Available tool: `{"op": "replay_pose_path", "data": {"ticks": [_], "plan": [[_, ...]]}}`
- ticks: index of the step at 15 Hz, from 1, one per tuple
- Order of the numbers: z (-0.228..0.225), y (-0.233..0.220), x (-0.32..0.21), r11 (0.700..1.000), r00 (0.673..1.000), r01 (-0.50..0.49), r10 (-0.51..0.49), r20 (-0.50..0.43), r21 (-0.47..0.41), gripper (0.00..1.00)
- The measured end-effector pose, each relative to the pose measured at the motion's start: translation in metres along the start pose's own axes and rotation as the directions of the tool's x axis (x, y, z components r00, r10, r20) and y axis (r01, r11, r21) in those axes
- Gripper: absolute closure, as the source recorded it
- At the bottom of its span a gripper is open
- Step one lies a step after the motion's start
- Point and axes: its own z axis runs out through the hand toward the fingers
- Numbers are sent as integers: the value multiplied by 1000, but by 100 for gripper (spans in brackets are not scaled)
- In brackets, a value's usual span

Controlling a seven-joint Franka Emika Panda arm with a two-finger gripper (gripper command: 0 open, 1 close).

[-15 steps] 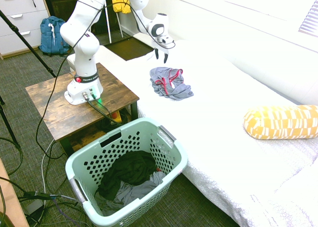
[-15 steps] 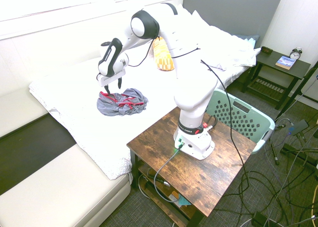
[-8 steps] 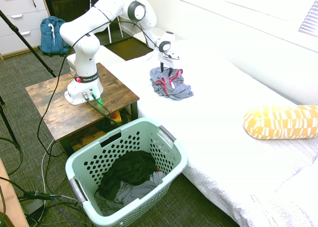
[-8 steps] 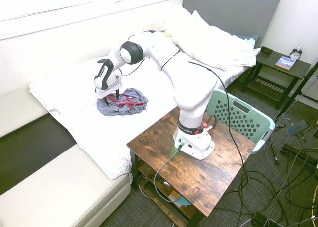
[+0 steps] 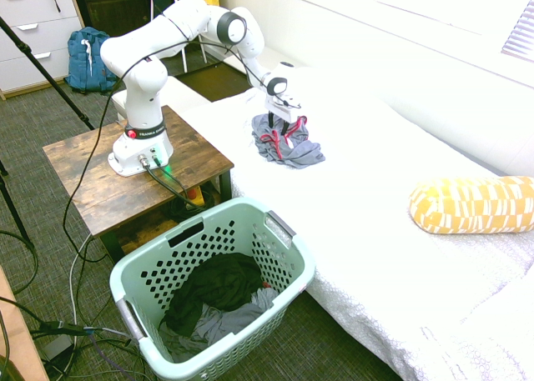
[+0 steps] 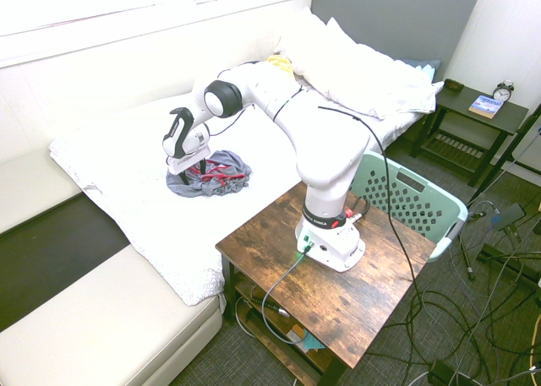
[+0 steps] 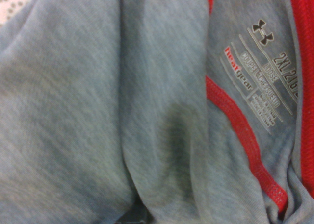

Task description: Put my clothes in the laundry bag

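Observation:
My gripper grabs the garment by the raised fold at its peak (image 5: 278,129) next, since the garment lies crumpled, its grey cloth spreading slack (image 5: 305,155) over the bed.
The clothes (image 5: 289,144) are a crumpled blue-grey garment with red trim, lying on the white bed near its edge; they also show in the second exterior view (image 6: 217,174). My gripper (image 5: 283,129) points straight down onto the garment's top, open, with its fingertips pressed into the folds (image 6: 188,167). Grey fabric, red trim and a printed size label fill the wrist view (image 7: 147,111). The laundry bag (image 5: 283,228), a pale mint-green perforated basket, stands on the floor beside the bed, in front of the wooden table; its far side shows behind the arm (image 6: 416,202).
A black garment (image 5: 215,283) and a grey cloth (image 5: 219,324) lie in the basket. A yellow patterned pillow (image 5: 472,204) lies on the bed to the right. The arm stands on a wooden side table (image 5: 92,189). A blue backpack (image 5: 84,58) sits by the drawers.
The arm has lowered the gripper from above the garment down onto it. The jaws have stayed open, and the garment has not moved.

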Motion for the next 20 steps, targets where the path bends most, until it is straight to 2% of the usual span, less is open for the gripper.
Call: {"op": "replay_pose_path", "data": {"ticks": [20], "plan": [[10,32,19,998,997,-68,68,22,-14,100]]}}
